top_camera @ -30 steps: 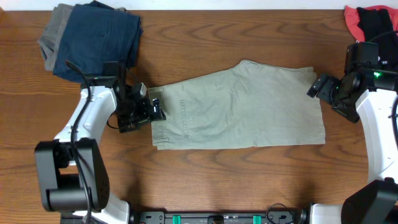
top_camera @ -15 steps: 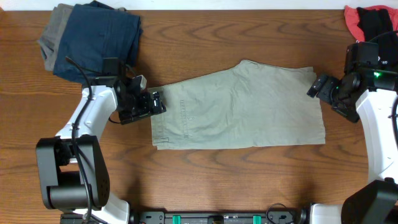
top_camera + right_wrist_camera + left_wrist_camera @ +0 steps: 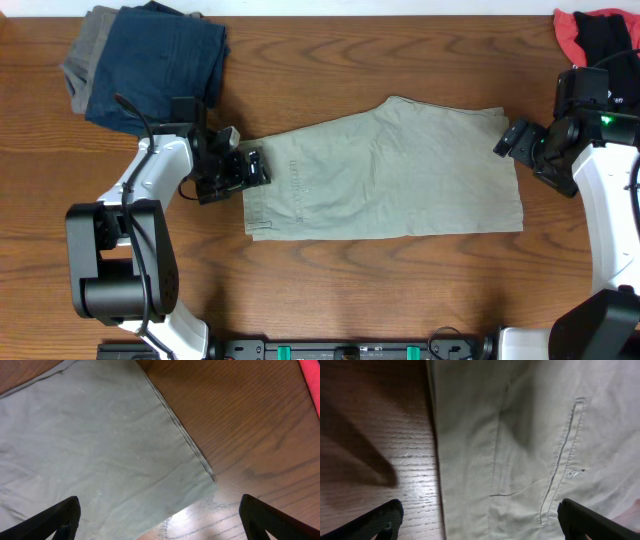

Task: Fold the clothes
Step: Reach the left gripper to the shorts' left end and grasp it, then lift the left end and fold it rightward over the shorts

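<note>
My left gripper will next grab the khaki-beige shorts [image 3: 385,170] by the waistband edge near the back pocket, to fold the waistband over the legs.
The khaki-beige shorts [image 3: 385,170] lie flat on the wooden table, folded in half, waistband to the left and leg hems to the right. My left gripper [image 3: 250,168] is open at the waistband's upper left corner; its wrist view shows the waistband edge and a back pocket seam [image 3: 560,467] between the fingers [image 3: 480,522]. My right gripper [image 3: 512,138] is open just off the shorts' upper right hem corner; its wrist view shows the hem corner [image 3: 200,472] between the spread fingers [image 3: 160,517]. Neither gripper holds anything.
A stack of folded navy-blue and grey garments [image 3: 150,60] sits at the back left. A red-and-black garment [image 3: 595,35] lies at the back right corner, its red edge in the right wrist view [image 3: 312,380]. Bare wood [image 3: 380,290] lies in front of the shorts.
My left gripper has moved up along the waistband edge, from its middle toward the upper left corner. The right arm and the shorts have not moved.
</note>
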{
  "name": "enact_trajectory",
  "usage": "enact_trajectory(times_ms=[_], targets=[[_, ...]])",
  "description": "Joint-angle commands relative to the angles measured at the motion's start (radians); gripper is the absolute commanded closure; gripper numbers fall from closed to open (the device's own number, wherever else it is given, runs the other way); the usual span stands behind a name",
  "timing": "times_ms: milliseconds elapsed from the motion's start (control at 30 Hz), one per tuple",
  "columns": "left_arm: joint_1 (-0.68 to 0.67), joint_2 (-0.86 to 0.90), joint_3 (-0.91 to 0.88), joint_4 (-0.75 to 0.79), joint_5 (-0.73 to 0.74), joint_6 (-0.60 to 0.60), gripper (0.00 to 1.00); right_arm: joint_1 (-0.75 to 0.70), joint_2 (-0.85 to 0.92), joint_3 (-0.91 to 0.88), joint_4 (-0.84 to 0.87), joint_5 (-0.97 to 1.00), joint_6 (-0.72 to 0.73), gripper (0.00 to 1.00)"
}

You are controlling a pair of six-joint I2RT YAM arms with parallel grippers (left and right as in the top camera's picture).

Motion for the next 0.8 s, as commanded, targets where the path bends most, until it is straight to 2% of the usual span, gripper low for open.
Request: enact_trajectory(times_ms=[0, 367, 467, 533, 767], targets=[[-0.002, 0.008, -0.017, 0.003, 0.033, 0.017, 0.01, -0.002, -0.011, 0.006, -0.001, 0.008, -0.007, 0.01], [-0.002, 0.008, -0.125, 0.107, 0.033, 0.017, 0.00, -0.002, -0.011, 0.006, -0.001, 0.008, -0.007, 0.01], [-0.002, 0.008, -0.136, 0.116, 0.055, 0.017, 0.11, -0.002, -0.011, 0.006, -0.001, 0.008, -0.007, 0.01], [-0.002, 0.008, -0.146, 0.125, 0.087, 0.017, 0.15, -0.002, -0.011, 0.006, -0.001, 0.008, -0.007, 0.01], [-0.048, 0.008, -0.212, 0.219, 0.100, -0.003, 0.15, -0.002, -0.011, 0.006, -0.001, 0.008, -0.007, 0.01]])
